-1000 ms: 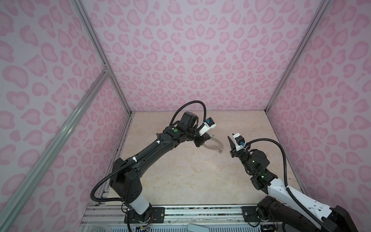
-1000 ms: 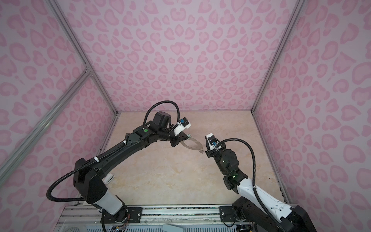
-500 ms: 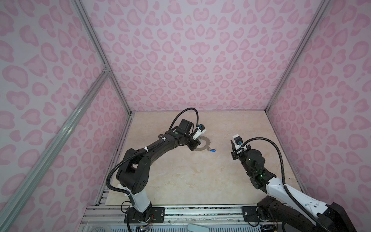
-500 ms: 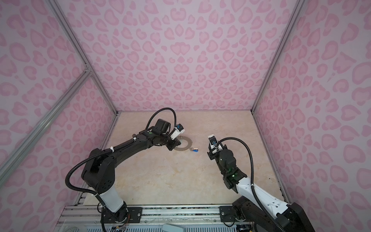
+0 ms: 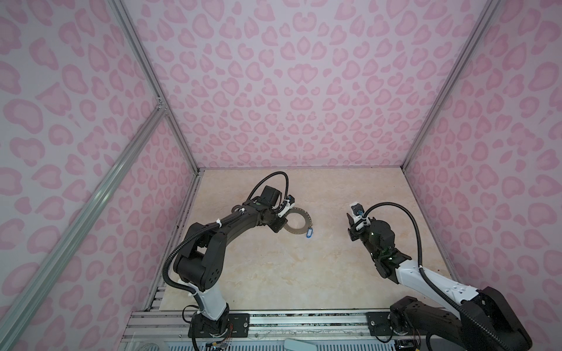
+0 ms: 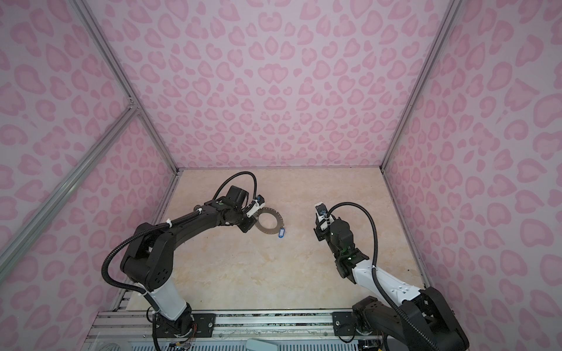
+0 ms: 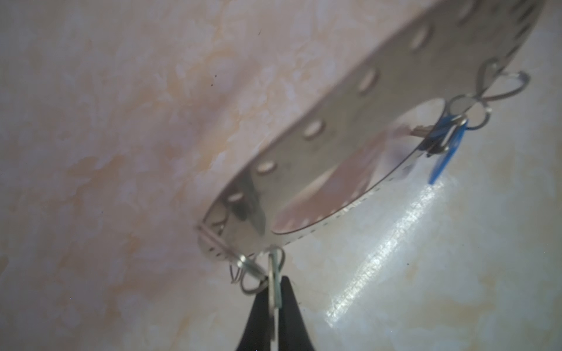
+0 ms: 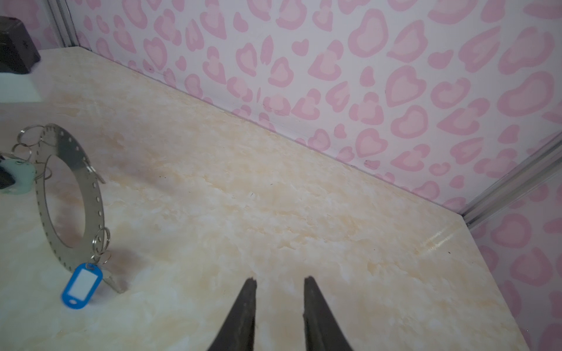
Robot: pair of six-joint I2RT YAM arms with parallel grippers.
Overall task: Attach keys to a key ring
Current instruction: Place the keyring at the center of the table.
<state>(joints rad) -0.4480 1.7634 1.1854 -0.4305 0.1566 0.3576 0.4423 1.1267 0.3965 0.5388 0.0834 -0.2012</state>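
Note:
The key ring is tilted and its held edge is raised, so I should first lower my left gripper about 3 cm and move it about 1 cm back toward my base, then let go of the pale green tag. The pale green tag would drop onto the table if my left gripper opened now.
The key ring (image 5: 299,232) (image 6: 269,231), a flat grey disc with small holes round its rim, sits low near the middle of the table. A blue tag (image 5: 309,233) (image 8: 81,285) and a small silver key (image 8: 114,284) hang from wire loops on its near edge and rest on the table. My left gripper (image 7: 275,288) is shut on a pale mint green tag (image 8: 21,176) (image 7: 276,285), which is linked by loops to the ring's (image 7: 334,100) other edge. My right gripper (image 8: 279,279) (image 5: 349,218) hovers open and empty, well to the right of the ring (image 8: 65,146).
Pink patterned walls close in the beige marbled table (image 5: 304,273) on three sides. The left arm's body (image 5: 231,225) stretches from the front left towards the ring. An aluminium rail (image 5: 304,319) runs along the front edge.
The left arm has brought the key ring down from mid-air to the table, so the blue tag now rests there. The right gripper has sunk a little.

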